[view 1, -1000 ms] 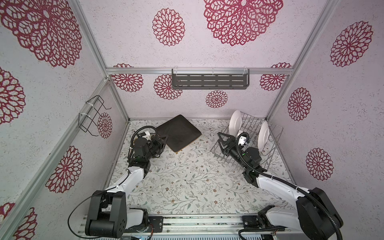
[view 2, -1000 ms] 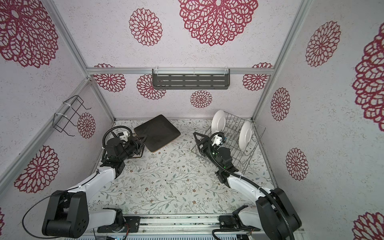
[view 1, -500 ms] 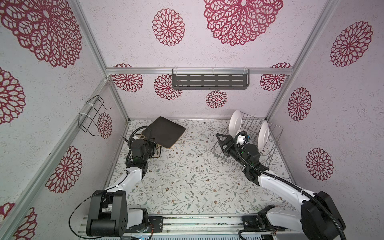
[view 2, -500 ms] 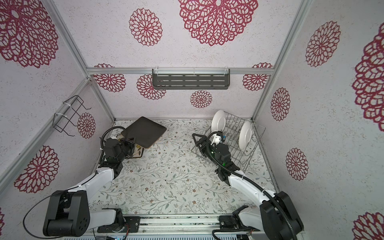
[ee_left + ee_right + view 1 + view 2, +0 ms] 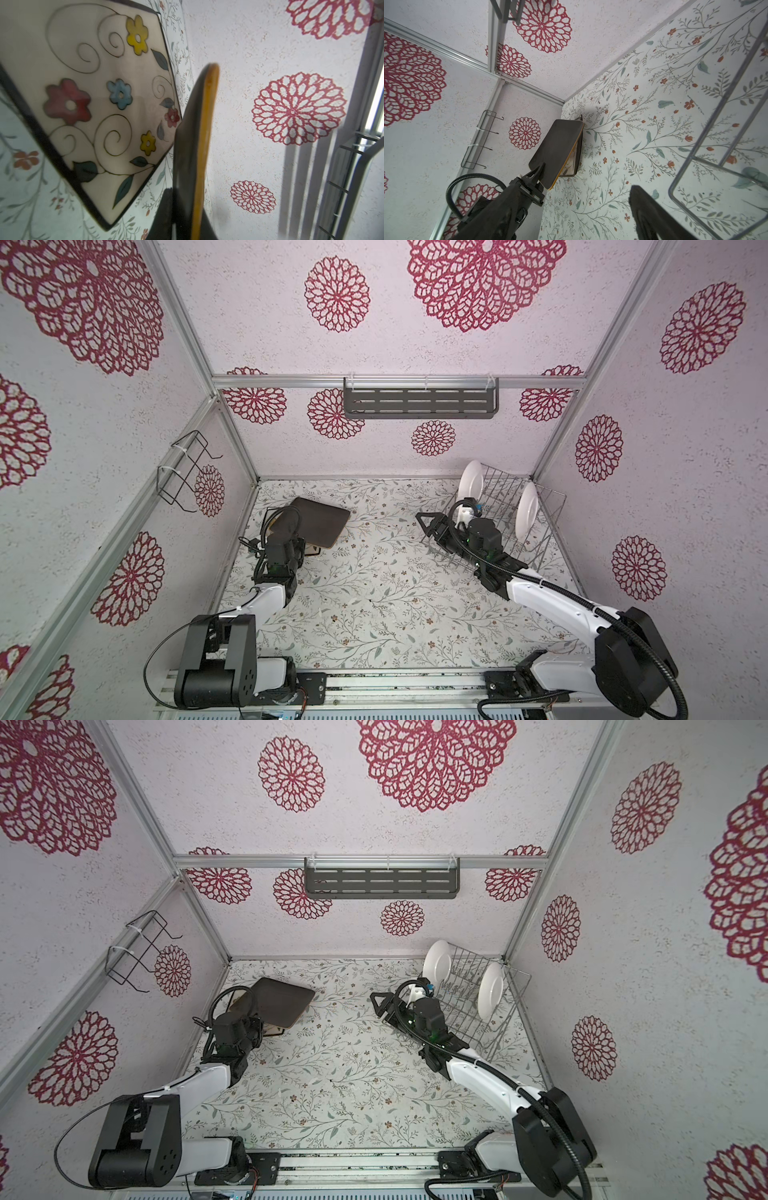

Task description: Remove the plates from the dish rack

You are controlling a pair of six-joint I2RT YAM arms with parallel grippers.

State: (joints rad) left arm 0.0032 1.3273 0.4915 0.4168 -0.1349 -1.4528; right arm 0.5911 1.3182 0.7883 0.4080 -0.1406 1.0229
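Observation:
The left gripper will keep hold of the dark-backed plate until it covers the flowered plate, as its orange edge point(image 5: 207, 116) is at an angle beside the other plate's flowered side point(image 5: 120, 100). The gripper should first move about 6 cm across, over the flowered plate, and about 3 cm down, and only then let go.
My left gripper point(image 5: 302, 546) point(image 5: 187, 199) is shut on the near edge of a square dark-backed plate point(image 5: 321, 519) point(image 5: 283, 999) point(image 5: 199, 133). It holds that plate tilted over a second square plate point(image 5: 93, 93) point(image 5: 275, 1030) that lies flowered face up at the far left of the table. The silver dish rack point(image 5: 552, 506) point(image 5: 517, 986) stands at the far right. Two round white plates point(image 5: 471, 485) point(image 5: 527, 510) stand upright in it. My right gripper point(image 5: 442, 516) point(image 5: 571, 224) is open beside the rack's left front corner point(image 5: 716, 116), with nothing between its fingers.
A dark grey slotted shelf point(image 5: 419, 403) hangs on the back wall. A small black wire holder point(image 5: 183, 472) is fixed to the left wall. The flowered table surface point(image 5: 395, 593) lies between the two arms.
My left gripper has carried the dark-backed plate leftward and lower, over the flowered plate at the far left. The right gripper has stayed open and moved a little leftward by the rack.

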